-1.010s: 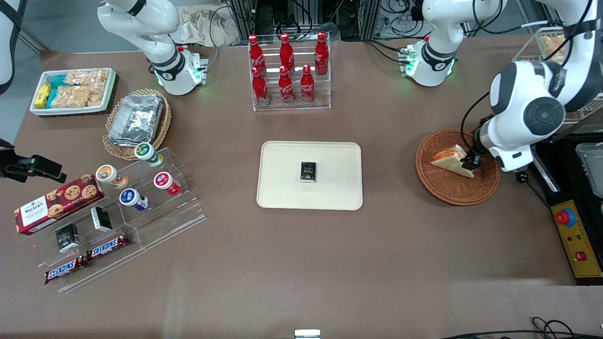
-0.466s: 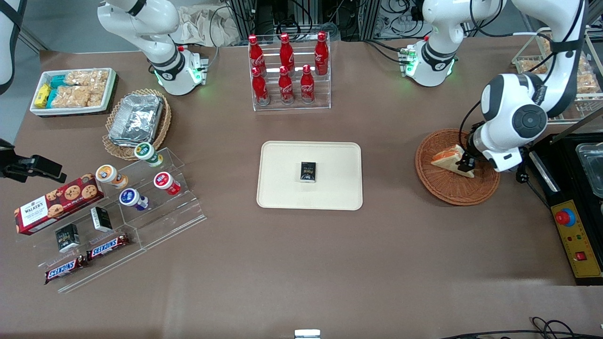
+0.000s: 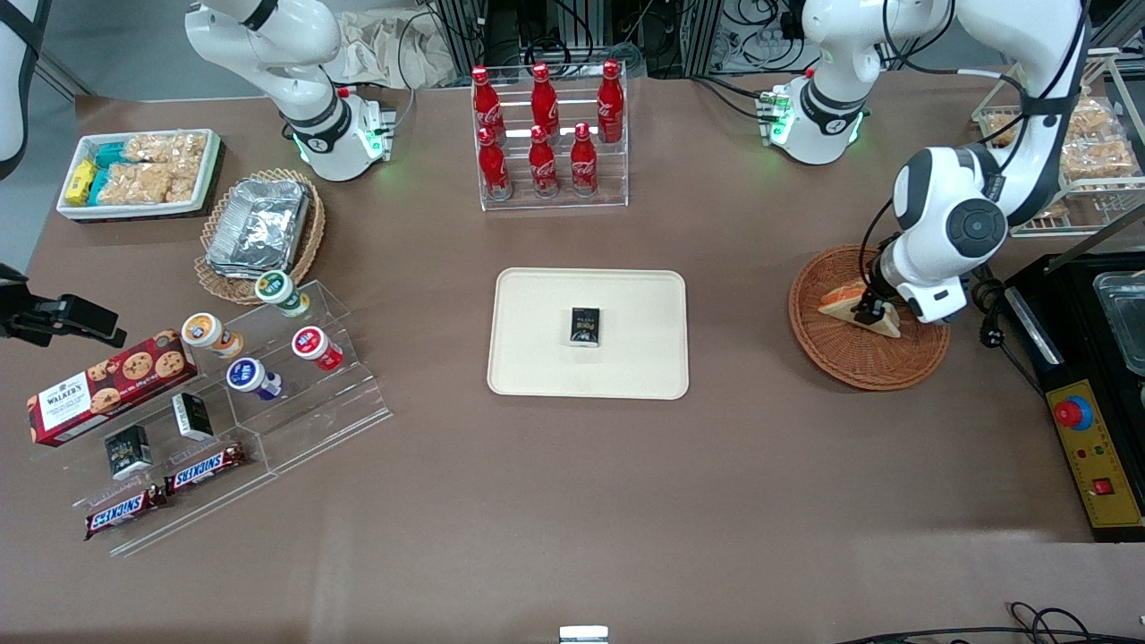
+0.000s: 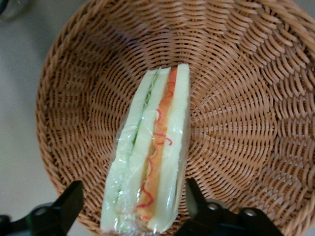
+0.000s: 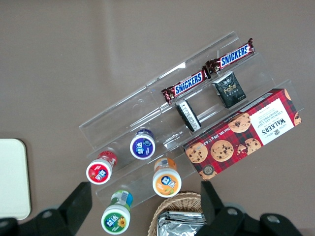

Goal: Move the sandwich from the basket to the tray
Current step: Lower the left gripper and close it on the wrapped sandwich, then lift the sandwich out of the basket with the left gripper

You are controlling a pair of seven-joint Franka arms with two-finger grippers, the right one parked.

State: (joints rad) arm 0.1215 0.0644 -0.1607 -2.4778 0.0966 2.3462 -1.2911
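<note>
Next, my left gripper takes hold of the sandwich by its wide wrapped end to place it on the cream tray.
The sandwich is a wrapped wedge of white bread with orange-red and green filling. It lies in the round reddish-brown wicker basket toward the working arm's end of the table. My left gripper is down in the basket, open. In the left wrist view the sandwich stands on edge on the basket weave, with the gripper straddling its wide end, one black finger a little off the bread, the other close against it. The cream tray lies mid-table with a small black box on it.
A rack of red cola bottles stands farther from the camera than the tray. A black control box with a red button and a wire rack of snack packets flank the basket. An acrylic shelf of cups and snacks lies toward the parked arm's end.
The left arm has come down over the basket, carrying the open gripper slightly toward the tray side. The sandwich has not moved.
</note>
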